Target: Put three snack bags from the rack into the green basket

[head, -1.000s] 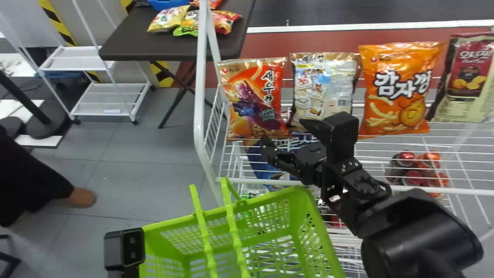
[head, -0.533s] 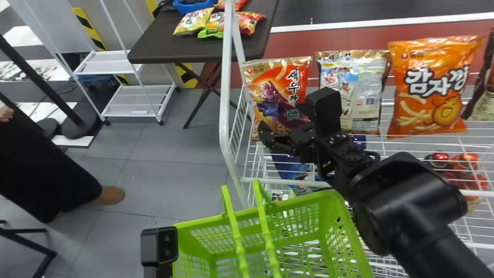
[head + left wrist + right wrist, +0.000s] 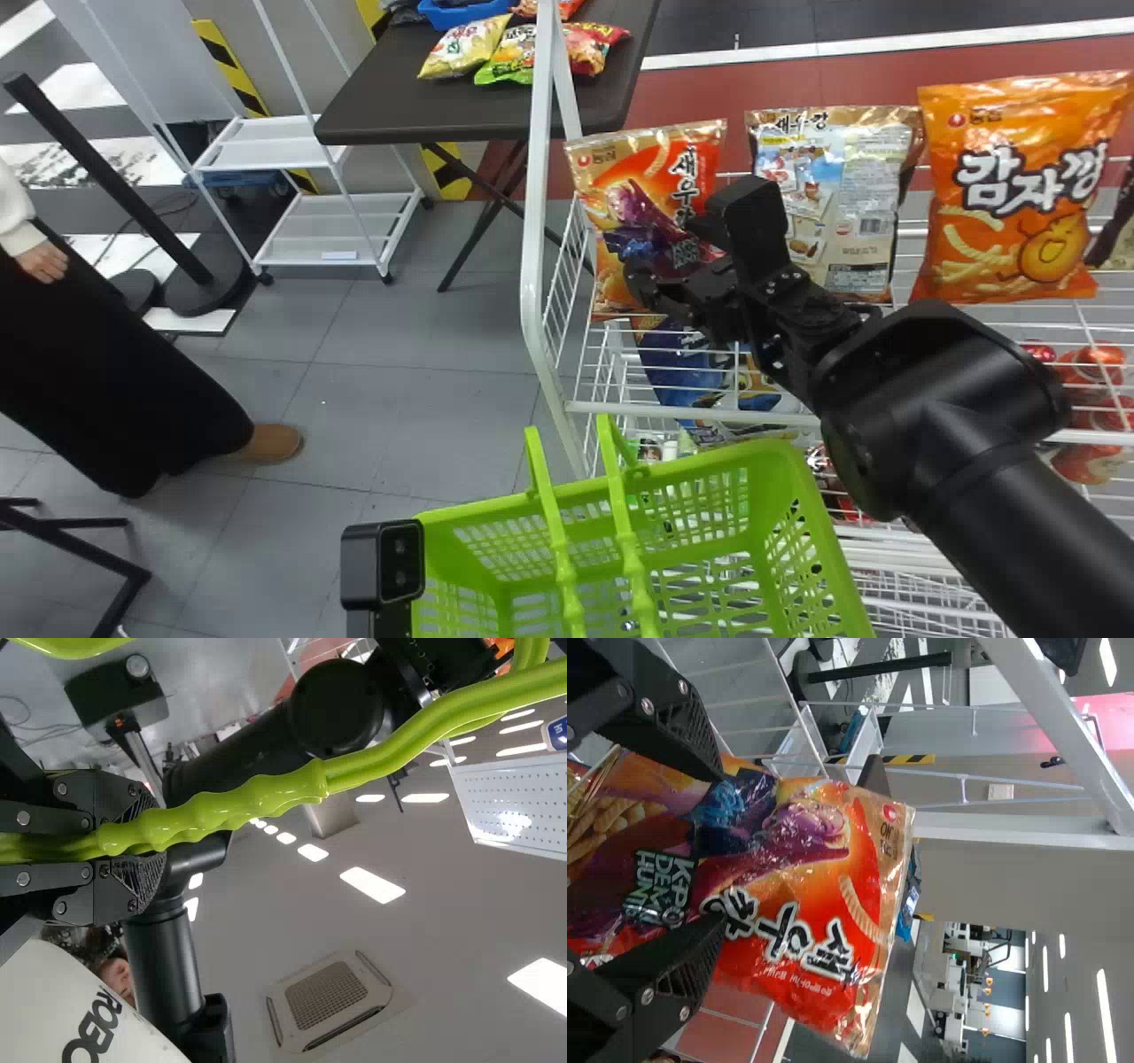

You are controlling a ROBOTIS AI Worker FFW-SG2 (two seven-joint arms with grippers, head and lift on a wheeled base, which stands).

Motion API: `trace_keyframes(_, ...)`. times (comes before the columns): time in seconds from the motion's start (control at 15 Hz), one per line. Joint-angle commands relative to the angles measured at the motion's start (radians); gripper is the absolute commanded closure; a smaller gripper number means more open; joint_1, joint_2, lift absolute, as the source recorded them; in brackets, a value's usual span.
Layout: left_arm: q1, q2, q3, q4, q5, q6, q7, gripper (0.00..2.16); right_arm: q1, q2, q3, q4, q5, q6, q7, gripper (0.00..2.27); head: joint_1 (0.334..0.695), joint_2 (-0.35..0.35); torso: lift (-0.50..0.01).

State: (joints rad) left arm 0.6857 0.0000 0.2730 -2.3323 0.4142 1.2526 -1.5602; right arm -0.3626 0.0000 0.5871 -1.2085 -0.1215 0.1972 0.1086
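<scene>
The orange-red snack bag will go into the green basket with my right gripper, which will first grab the bag by its lower part.
The red-orange snack bag stands upright at the left end of the rack, before my right gripper. In the right wrist view that bag reaches between the spread fingers of the right gripper, which stands open near its lower part. A beige bag and an orange bag stand farther right. The green basket is below, in front of the rack, beside my left gripper. The left gripper is shut on the basket's green handle.
The white rack's side post rises just left of the red-orange bag. Blue packs and red cans are on a lower shelf. A dark table with bags and a white cart stand behind at the left.
The head view has swung left, so the rack and basket appear farther right. My right gripper has moved left and toward the back relative to the rack, from in front of the beige bag to in front of the red-orange one.
</scene>
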Motion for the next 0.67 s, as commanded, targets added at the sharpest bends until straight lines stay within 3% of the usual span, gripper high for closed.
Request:
trace_keyframes(0.0,0.002,-0.003,0.0,-0.001,0.0,-0.002,-0.001,2.15,-0.019,0.001,0.0,0.02,-0.01,-0.014,0.026,1.69,0.695,0.24,0.0)
trace_keyframes(0.07,0.005,-0.003,0.0,-0.001,0.0,-0.002,-0.003,2.15,-0.021,0.001,-0.001,0.018,-0.012,-0.008,0.037,1.97,0.695,0.242,0.0)
trace_keyframes(0.2,0.005,-0.003,0.002,0.001,0.0,-0.002,-0.005,2.15,-0.021,0.001,-0.007,0.017,-0.012,0.002,0.057,2.25,0.695,0.247,0.0)
trace_keyframes(0.6,0.006,-0.003,0.005,0.001,-0.009,-0.002,-0.008,2.15,0.016,0.001,-0.039,-0.075,-0.001,0.057,0.063,2.25,0.695,0.244,0.0)
